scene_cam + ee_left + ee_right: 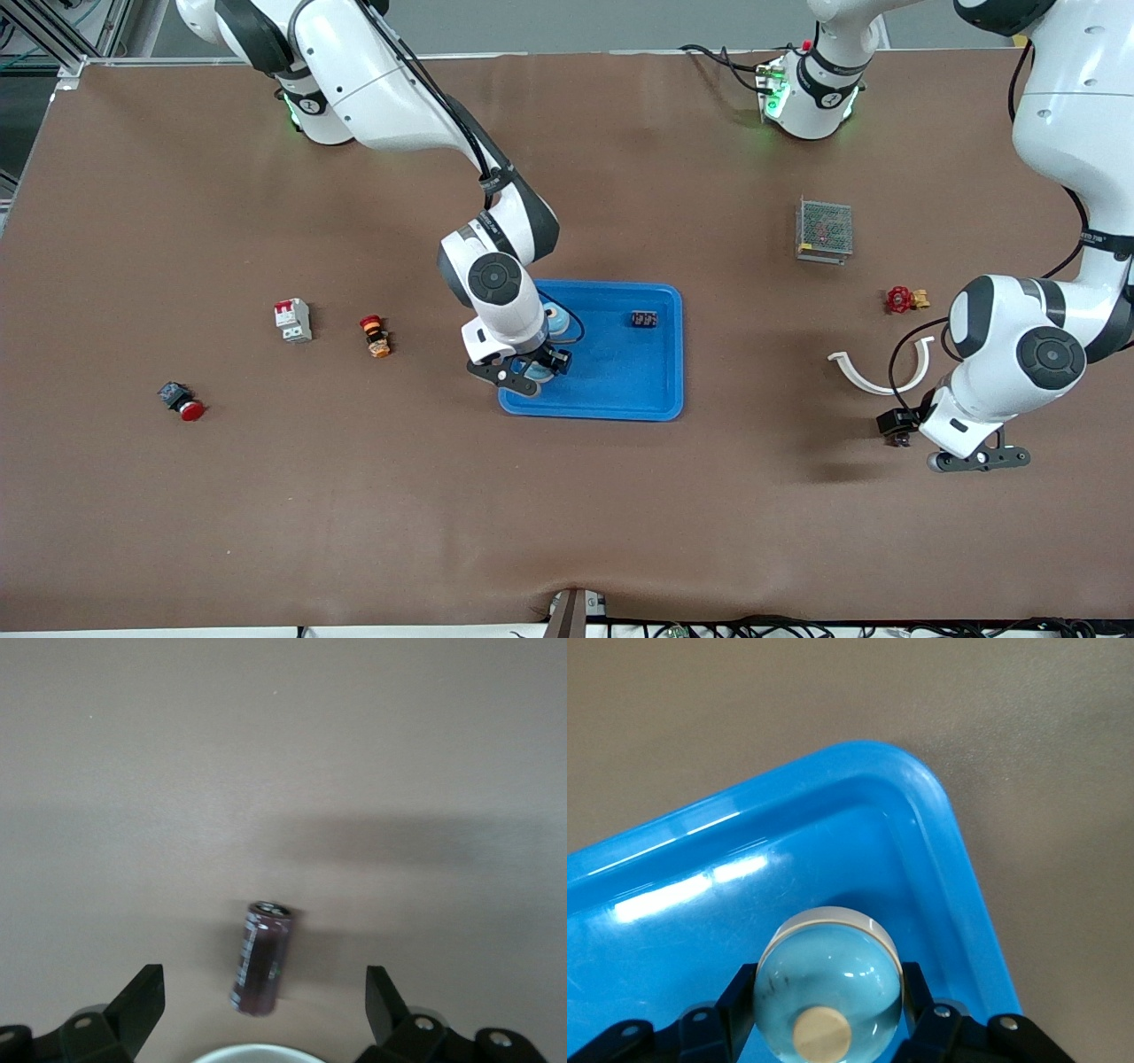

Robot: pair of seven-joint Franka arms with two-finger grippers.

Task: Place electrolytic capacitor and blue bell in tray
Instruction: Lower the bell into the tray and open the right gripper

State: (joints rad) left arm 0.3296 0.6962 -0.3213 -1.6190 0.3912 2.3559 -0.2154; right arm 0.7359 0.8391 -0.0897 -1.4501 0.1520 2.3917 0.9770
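The blue bell [828, 983] sits low inside the blue tray's rim [912, 793] and would stand there, so I will let go of it with my right gripper.
The blue bell [828, 979], a pale blue dome with a cream knob, sits between the fingers of my right gripper [828, 1010], which is shut on it. It is held low inside the bright-blue tray [859, 815], by a rounded corner. In the front view the right gripper [532, 377] is over the tray's [656, 390] corner nearest the front camera, toward the right arm's end. The electrolytic capacitor [263, 958], a dark maroon cylinder, lies on the brown table. My left gripper [264, 983] is open above it, one finger on each side, and stands near the left arm's end [979, 459].
A small black part [644, 318] lies in the tray. A metal mesh box [824, 230], a red valve [904, 299] and a white curved strip [881, 372] lie near the left arm. A white breaker [293, 320], an orange button [376, 337] and a red button [182, 401] lie toward the right arm's end.
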